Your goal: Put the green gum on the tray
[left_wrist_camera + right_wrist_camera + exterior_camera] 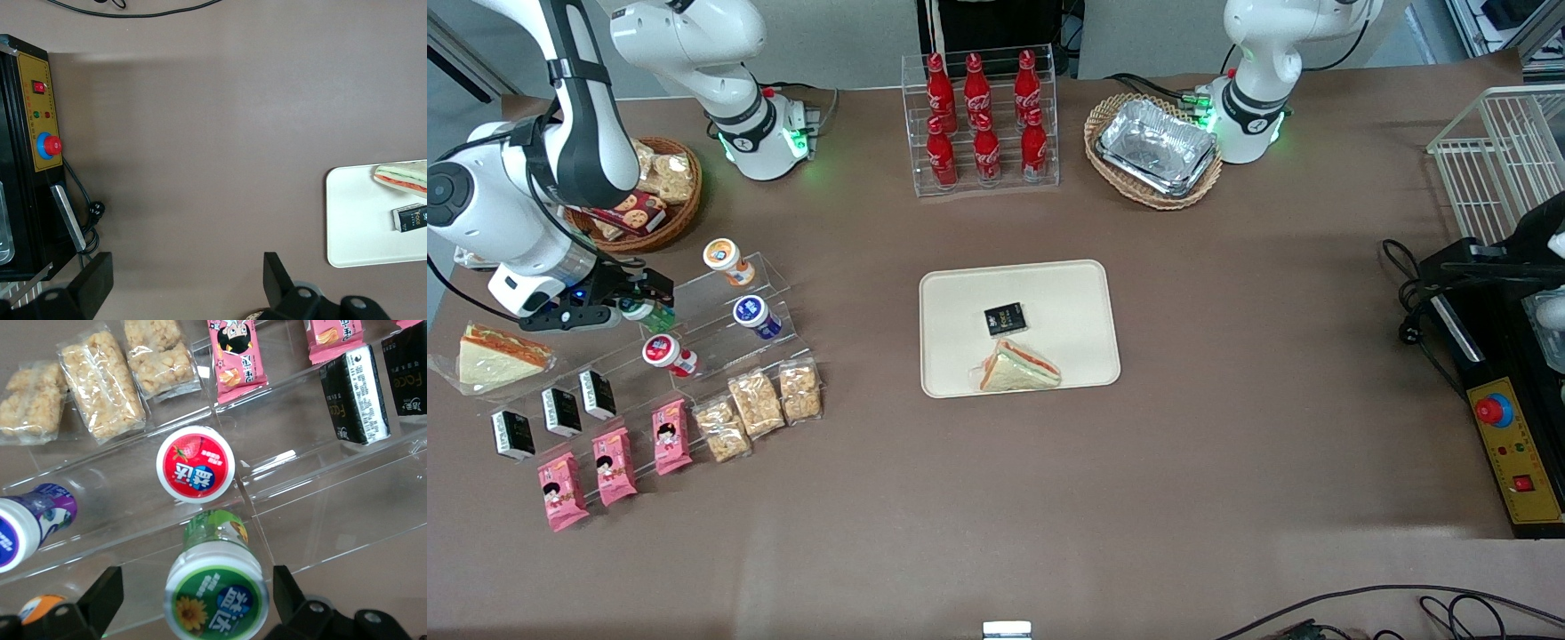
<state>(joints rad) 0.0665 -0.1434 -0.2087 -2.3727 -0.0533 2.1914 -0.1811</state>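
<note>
The green gum bottle needs to go onto the tray (960, 302), so my right gripper should next grab the bottle by its white lid (657, 320).
The green gum (215, 583), a small green bottle with a white lid and a green sunflower label, stands on the clear acrylic step rack (720, 316). My right gripper (197, 593) is open with one finger on each side of the bottle, gaps showing on both sides. In the front view the gripper (640, 302) is at the rack and the green gum (649, 313) shows partly under it. The cream-beige tray (960, 302) lies at mid-table, toward the parked arm from the rack, and holds a sandwich (1018, 369) and a black packet (1005, 319).
On the rack stand a red-lidded bottle (195, 463), a blue-lidded bottle (23, 523) and an orange-lidded bottle (725, 258). Peanut bars (100, 383), pink snack packets (237, 350) and black packets (353, 387) lie nearer the front camera. A wrapped sandwich (494, 356) lies by the rack.
</note>
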